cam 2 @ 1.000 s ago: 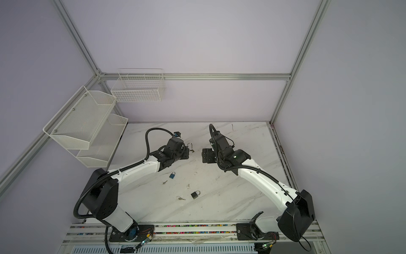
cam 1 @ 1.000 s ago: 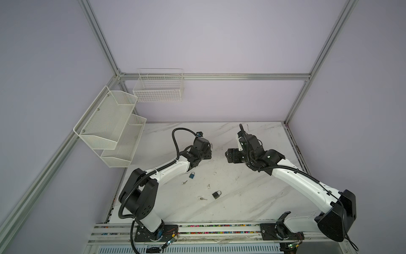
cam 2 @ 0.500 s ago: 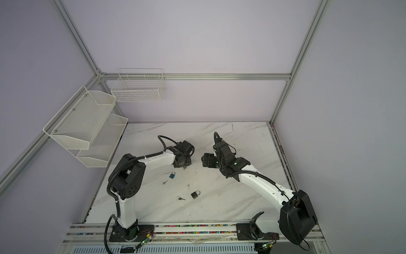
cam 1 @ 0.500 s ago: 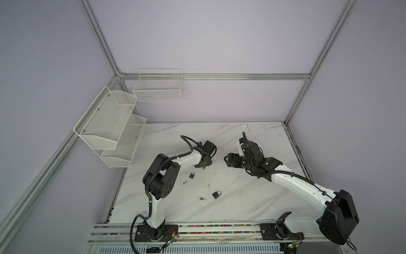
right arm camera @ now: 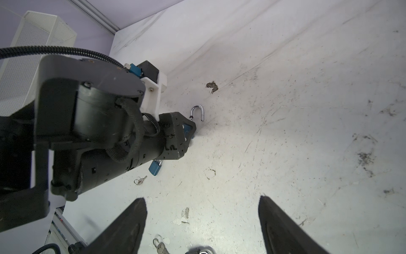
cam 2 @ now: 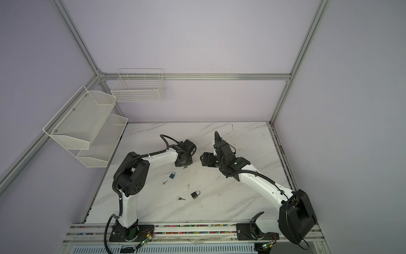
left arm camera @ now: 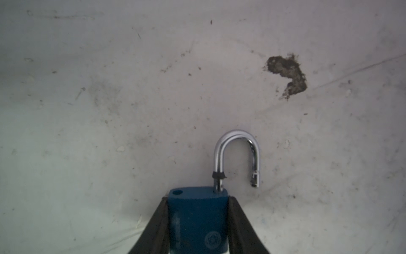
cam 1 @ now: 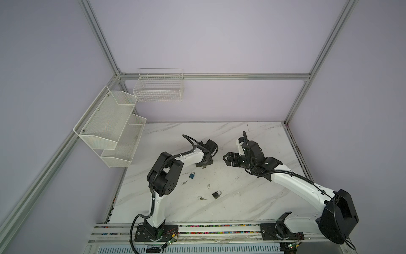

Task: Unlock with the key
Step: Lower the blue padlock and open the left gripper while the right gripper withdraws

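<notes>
The padlock lies flat and low on level marble, short of the dark stain, and would stay there, so it is time for my left gripper to open now.
My left gripper point(left arm camera: 197, 199) is shut on the body of a dark blue padlock point(left arm camera: 197, 222), low over the marble table. Its chrome shackle point(left arm camera: 236, 136) is swung open, one end out of the body. In both top views this gripper point(cam 1: 204, 162) point(cam 2: 184, 163) sits mid-table. My right gripper point(right arm camera: 202, 199) point(cam 1: 227, 159) hovers open and empty just to its right, facing it. One key point(cam 1: 184, 182) point(right arm camera: 140, 180) on a ring lies by a second blue padlock point(cam 1: 192, 175) point(right arm camera: 155, 167). Another key point(cam 1: 202, 198) point(right arm camera: 160, 245) lies beside a black padlock point(cam 1: 216, 195). No key shows in the held padlock.
White mesh shelves point(cam 1: 109, 129) and a wire basket point(cam 1: 158, 88) hang on the walls at the back left. A dark stain point(left arm camera: 287, 74) marks the table beyond the held padlock. The arms' bases stand on the rail point(cam 1: 219, 228) at the front edge.
The left arm has leaned forward, its elbow now out over the table. Its gripper, still holding the padlock, has come down towards the table. The right gripper has sunk slightly.
</notes>
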